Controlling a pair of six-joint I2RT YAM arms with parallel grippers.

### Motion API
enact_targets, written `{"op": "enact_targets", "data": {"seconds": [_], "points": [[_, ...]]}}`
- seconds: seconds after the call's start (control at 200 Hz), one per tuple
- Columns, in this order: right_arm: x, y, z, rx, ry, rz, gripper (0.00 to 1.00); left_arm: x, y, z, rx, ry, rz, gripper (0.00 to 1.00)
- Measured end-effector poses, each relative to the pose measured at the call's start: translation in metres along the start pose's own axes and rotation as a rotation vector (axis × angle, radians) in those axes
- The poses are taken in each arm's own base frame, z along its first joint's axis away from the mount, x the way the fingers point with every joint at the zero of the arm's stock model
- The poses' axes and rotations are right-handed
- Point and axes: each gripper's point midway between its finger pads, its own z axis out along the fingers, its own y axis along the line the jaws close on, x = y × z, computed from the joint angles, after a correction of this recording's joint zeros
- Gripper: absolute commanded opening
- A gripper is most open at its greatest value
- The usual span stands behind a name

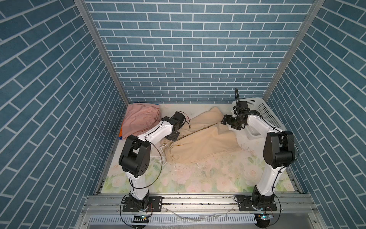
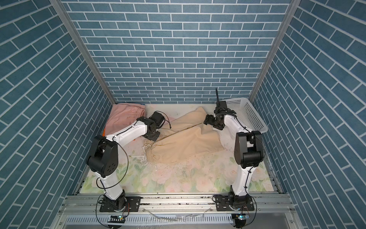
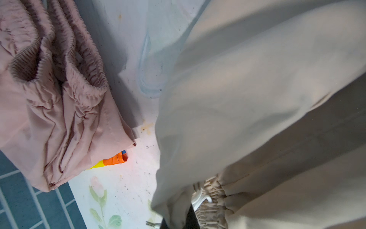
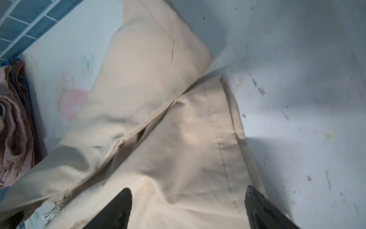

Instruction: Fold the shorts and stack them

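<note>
The robot needs to stretch the shorts and fold them lengthwise, so its right gripper should next grab the beige shorts (image 1: 202,138) by a leg hem corner, opposite the held waistband (image 1: 167,148).
The beige shorts (image 1: 202,138) (image 2: 188,138) lie spread across the middle of the table, waist toward the left arm and legs toward the back right. My left gripper (image 1: 172,136) (image 3: 186,214) is shut on the beige shorts at the gathered waistband (image 3: 213,200), next to the white drawstring (image 3: 200,196); cloth drapes over its jaws. My right gripper (image 1: 224,121) (image 4: 188,190) hangs open just above a leg hem (image 4: 219,138), holding nothing. The pink shorts (image 1: 138,119) (image 3: 49,109) lie folded at the back left, on top of the rainbow-striped shorts (image 3: 114,159).
A white perforated basket (image 1: 263,111) (image 2: 249,111) stands in the back right corner behind the right arm. Blue brick walls close in the left, back and right sides. The flowered tabletop (image 1: 198,178) shows bare toward the front.
</note>
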Motion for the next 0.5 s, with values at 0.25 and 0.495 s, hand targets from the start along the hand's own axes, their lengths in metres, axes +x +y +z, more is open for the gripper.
{"op": "enact_targets", "data": {"seconds": [0.25,0.495], "points": [[-0.044,-0.002,0.057,-0.001,-0.016,0.059,0.85,-0.006,0.011,-0.02,-0.018,-0.056,0.009,0.0],[-0.044,-0.017,0.091,0.037,0.001,0.109,0.76,-0.006,0.013,-0.02,-0.023,-0.056,0.029,0.0]]}}
